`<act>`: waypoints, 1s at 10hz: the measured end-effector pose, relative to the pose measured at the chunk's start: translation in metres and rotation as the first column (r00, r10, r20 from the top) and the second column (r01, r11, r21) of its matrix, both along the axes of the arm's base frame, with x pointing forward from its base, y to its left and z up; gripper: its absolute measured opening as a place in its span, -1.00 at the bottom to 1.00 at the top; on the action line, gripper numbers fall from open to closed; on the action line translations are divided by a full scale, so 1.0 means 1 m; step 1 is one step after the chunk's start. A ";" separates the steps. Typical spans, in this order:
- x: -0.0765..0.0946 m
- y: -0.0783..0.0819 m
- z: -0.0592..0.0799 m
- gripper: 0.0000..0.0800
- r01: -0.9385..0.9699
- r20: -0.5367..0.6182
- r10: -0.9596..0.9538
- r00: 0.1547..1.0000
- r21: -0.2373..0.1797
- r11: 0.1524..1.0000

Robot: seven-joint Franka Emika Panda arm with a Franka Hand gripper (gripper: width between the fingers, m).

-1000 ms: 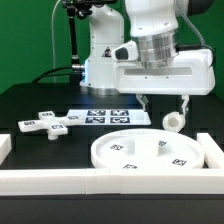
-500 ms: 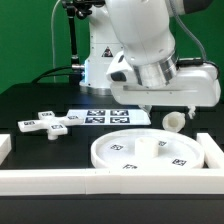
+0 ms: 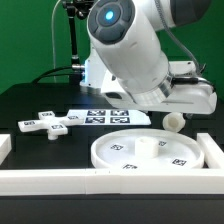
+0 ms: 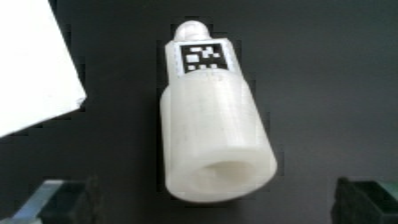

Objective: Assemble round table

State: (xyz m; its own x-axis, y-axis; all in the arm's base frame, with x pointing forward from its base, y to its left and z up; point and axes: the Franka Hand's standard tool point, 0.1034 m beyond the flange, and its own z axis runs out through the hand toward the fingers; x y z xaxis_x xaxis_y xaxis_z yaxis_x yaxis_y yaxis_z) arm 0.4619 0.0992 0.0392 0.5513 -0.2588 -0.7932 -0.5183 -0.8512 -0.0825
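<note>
My gripper needs to go lower before it closes on the white cylindrical post on the black table. It is above the post, so it would miss the post if it closed now.
The white cylindrical post (image 4: 214, 120) lies on its side on the black table, tag upward and hollow end toward the gripper. It also shows in the exterior view (image 3: 173, 121), to the right of the marker board. My gripper (image 4: 214, 206) is open above the post, its dark fingers (image 4: 61, 201) wide apart on either side of the hollow end and touching nothing. In the exterior view the gripper's hand (image 3: 190, 96) hangs just above the post. The large rimmed round disc (image 3: 150, 150) lies in front. The cross-shaped piece (image 3: 50, 123) lies at the exterior view's left.
The marker board (image 3: 108, 116) lies behind the disc; its corner (image 4: 36, 80) shows beside the post. A white border wall (image 3: 100, 182) runs along the front and up the exterior view's right side (image 3: 212, 152). The robot's base stands behind.
The arm has leaned over and turned its wrist, and the hand has come lower over the post. The post, disc and cross have not moved.
</note>
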 end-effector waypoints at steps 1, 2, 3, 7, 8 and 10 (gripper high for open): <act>-0.001 0.003 -0.004 0.62 -0.016 -0.061 0.018 0.998 0.035 0.999; 0.002 0.003 -0.009 0.62 -0.016 -0.073 0.019 0.997 0.043 0.999; 0.004 0.004 -0.011 0.62 -0.016 -0.057 0.018 0.998 0.036 0.999; -0.010 0.011 -0.021 0.62 -0.027 -0.069 0.029 0.997 0.032 0.999; -0.012 0.011 -0.023 0.62 -0.028 -0.071 0.030 0.997 0.032 0.999; -0.015 0.011 -0.027 0.62 -0.026 -0.067 0.027 0.997 0.026 0.999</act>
State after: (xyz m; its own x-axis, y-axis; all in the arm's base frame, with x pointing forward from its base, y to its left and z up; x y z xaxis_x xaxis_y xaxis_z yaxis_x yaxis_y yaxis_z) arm 0.4468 0.1105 0.0123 0.5025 -0.2246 -0.8349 -0.5007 -0.8629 -0.0693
